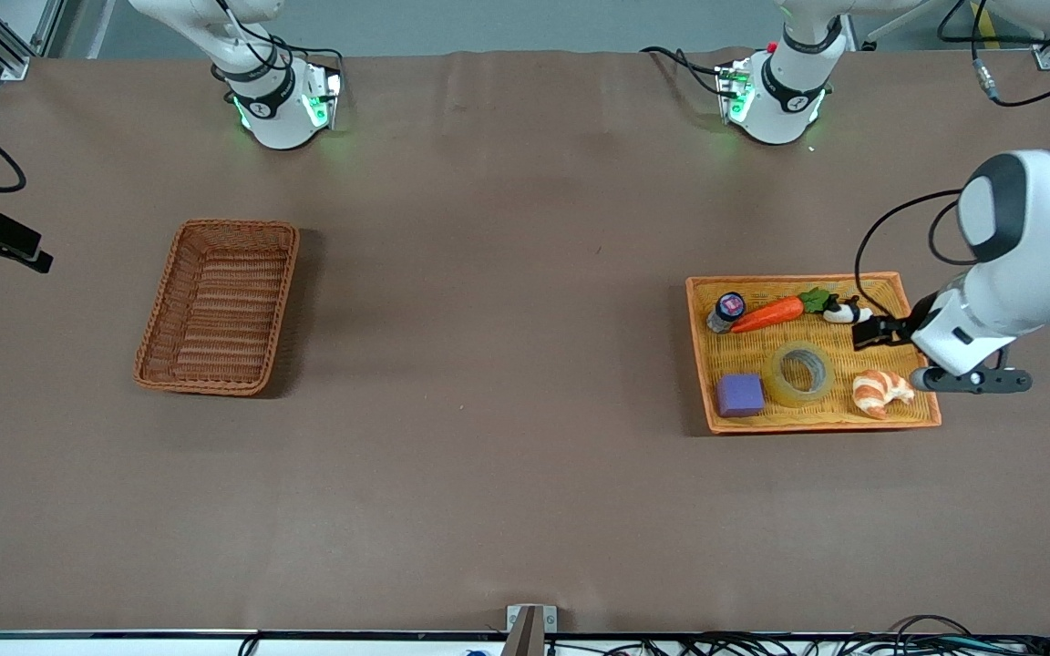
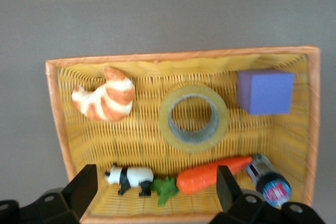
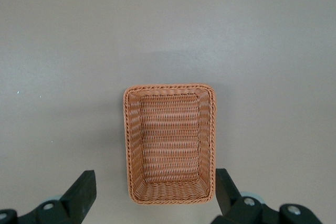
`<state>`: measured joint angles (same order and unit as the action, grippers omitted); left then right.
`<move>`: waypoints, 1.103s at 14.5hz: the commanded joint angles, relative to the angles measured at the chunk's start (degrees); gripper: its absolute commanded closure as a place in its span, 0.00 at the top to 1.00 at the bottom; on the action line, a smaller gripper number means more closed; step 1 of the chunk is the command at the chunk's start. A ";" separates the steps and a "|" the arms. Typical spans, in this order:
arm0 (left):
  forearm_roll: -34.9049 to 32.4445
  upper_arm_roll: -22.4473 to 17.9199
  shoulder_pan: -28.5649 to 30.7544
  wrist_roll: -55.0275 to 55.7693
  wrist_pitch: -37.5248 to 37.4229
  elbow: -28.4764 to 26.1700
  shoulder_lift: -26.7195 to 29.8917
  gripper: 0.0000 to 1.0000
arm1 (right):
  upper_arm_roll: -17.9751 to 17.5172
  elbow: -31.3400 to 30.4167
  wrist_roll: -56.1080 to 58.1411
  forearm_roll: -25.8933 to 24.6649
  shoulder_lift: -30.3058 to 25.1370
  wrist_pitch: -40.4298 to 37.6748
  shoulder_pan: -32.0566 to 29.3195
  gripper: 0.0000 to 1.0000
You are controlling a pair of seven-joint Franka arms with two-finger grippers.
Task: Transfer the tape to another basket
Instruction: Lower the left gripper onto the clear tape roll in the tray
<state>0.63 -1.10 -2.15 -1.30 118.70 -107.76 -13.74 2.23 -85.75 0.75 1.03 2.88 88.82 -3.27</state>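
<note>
I need to grab the tape by its ring wall [image 1: 780, 382] with my left gripper next, to move the tape to the dark wicker basket [image 1: 220, 310].
The tape [image 1: 772, 375], a clear yellowish ring, lies flat in the orange-yellow tray [image 1: 798, 278] at the left arm's end of the table. It also shows in the left wrist view [image 2: 194, 144]. My left gripper [image 1: 876, 331] hangs open and empty over the tray beside the toy panda, apart from the tape; in its wrist view the left gripper [image 2: 156, 177] has the panda and carrot leaves between its fingers. The dark wicker basket [image 1: 220, 310] stands empty toward the right arm's end. My right gripper [image 3: 155, 182] is open and empty, high over the basket [image 3: 170, 145].
The tray also holds a croissant [image 1: 880, 392], a purple block [image 1: 740, 394], a carrot [image 1: 771, 312], a toy panda [image 1: 844, 312] and a small bottle [image 1: 725, 312]. A wide stretch of brown table lies between tray and basket.
</note>
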 commanded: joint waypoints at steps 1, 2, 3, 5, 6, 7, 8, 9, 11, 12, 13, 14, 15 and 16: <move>0.51 -0.22 0.22 0.51 4.34 -1.49 -2.85 1.00 | -0.29 0.67 0.74 0.90 0.28 -0.40 -0.68 1.00; 0.60 -0.22 0.22 0.60 5.74 -1.57 -4.09 1.00 | -0.29 0.58 0.74 0.90 0.28 -0.40 -0.68 1.00; 0.78 -0.22 0.31 0.68 6.28 -1.57 -4.97 1.00 | -0.29 0.58 0.74 0.90 0.28 -0.40 -0.68 1.00; 1.65 -0.22 0.31 0.86 6.55 -1.49 -7.69 1.00 | -0.29 0.58 0.74 0.90 0.37 -0.23 -0.68 1.00; 2.96 -0.22 0.31 1.21 7.77 -1.66 -8.83 1.00 | -0.29 0.58 0.74 0.90 0.37 -0.14 -0.68 1.00; 3.06 -0.22 0.31 1.39 9.08 -1.84 -10.06 1.00 | -0.29 0.58 0.74 0.90 0.37 -0.14 -0.77 1.00; 3.06 -0.22 0.31 1.48 9.62 -1.93 -11.12 1.00 | -0.29 0.58 0.74 0.90 0.37 -0.14 -0.77 1.00; 3.06 -0.22 0.22 1.48 9.80 -2.01 -12.00 1.00 | -0.29 0.58 0.74 0.90 0.37 -0.23 -0.77 1.00; 3.06 -0.22 0.22 1.39 10.50 -2.10 -13.50 1.00 | -0.29 0.58 0.74 0.90 0.37 -0.32 -0.77 1.00; 3.06 -0.22 0.22 1.39 11.11 -2.10 -14.46 1.00 | -0.29 0.58 0.74 0.90 0.37 -0.40 -0.77 1.00; 3.06 -0.22 0.13 1.48 12.42 -2.19 -15.25 1.00 | -0.29 0.58 0.74 0.90 0.37 -0.49 -0.77 1.00; 3.06 -0.22 0.13 1.48 13.48 -2.28 -15.78 0.92 | -0.29 0.58 0.74 0.99 0.37 -0.58 -0.86 1.00; 3.06 -0.22 0.22 1.48 13.67 -2.28 -16.05 0.76 | -0.21 0.58 0.74 0.99 0.37 -0.58 -0.86 1.00; 3.06 -0.22 0.22 1.39 13.67 -2.28 -16.49 0.59 | -0.21 0.58 0.74 0.99 0.37 -0.49 -0.86 1.00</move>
<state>2.66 -1.14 -1.80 0.01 131.44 -109.74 -29.95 2.27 -85.75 0.75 1.03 2.99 88.80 -3.32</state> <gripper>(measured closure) 0.159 0.000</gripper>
